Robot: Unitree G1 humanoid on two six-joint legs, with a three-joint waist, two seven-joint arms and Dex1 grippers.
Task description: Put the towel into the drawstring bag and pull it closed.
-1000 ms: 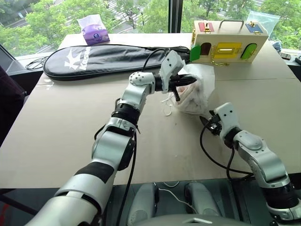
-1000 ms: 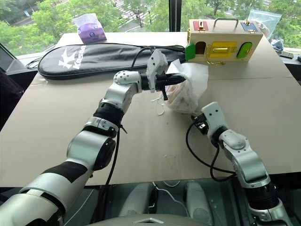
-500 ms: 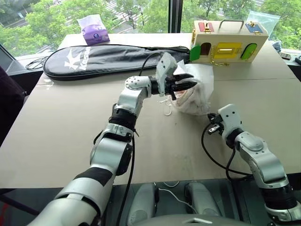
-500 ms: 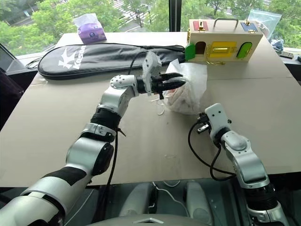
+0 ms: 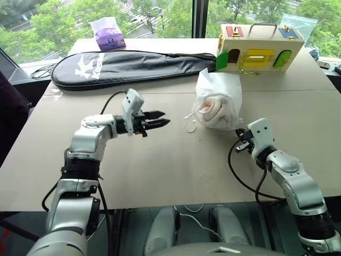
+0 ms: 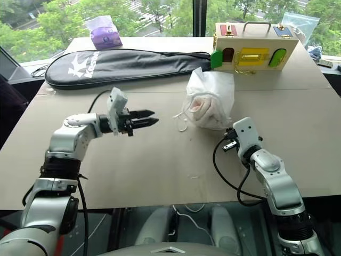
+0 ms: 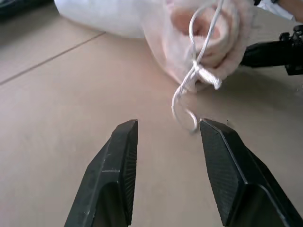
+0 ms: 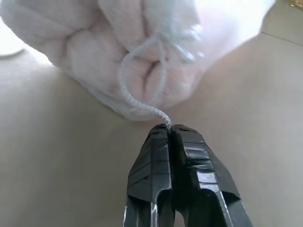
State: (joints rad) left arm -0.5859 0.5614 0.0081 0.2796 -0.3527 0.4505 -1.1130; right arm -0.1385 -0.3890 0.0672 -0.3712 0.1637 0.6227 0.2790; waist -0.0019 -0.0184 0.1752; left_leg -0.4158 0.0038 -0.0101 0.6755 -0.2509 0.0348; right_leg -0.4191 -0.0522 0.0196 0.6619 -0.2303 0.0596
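The white cord hangs in a loose loop from the bag's opening. My left gripper needs to pull the bag closed next, so it should pinch the cord by its knotted end (image 7: 208,78).
The white drawstring bag (image 5: 219,96) lies on the table in front of the wooden box, with the off-white towel (image 5: 210,111) bulging inside it near its mouth. A loose white cord (image 7: 191,78) loops out of the mouth toward my left gripper (image 5: 164,118). That gripper hovers open and empty a hand's width to the left of the bag, pointing at it. My right gripper (image 8: 169,128) sits just in front of the bag on its right side. Its fingers are shut on the end of another cord (image 8: 142,106) that runs to the bag.
A long black racket case (image 5: 128,64) lies across the back of the table. A purple tissue pack (image 5: 108,33) sits behind it. The wooden latch box (image 5: 258,49) stands behind the bag, with a clear zip bag (image 5: 298,21) beyond it.
My left gripper has come away from above the bag, swung left and down, and opened. The bag has stayed put. The right arm has barely moved, but its gripper has closed on the cord.
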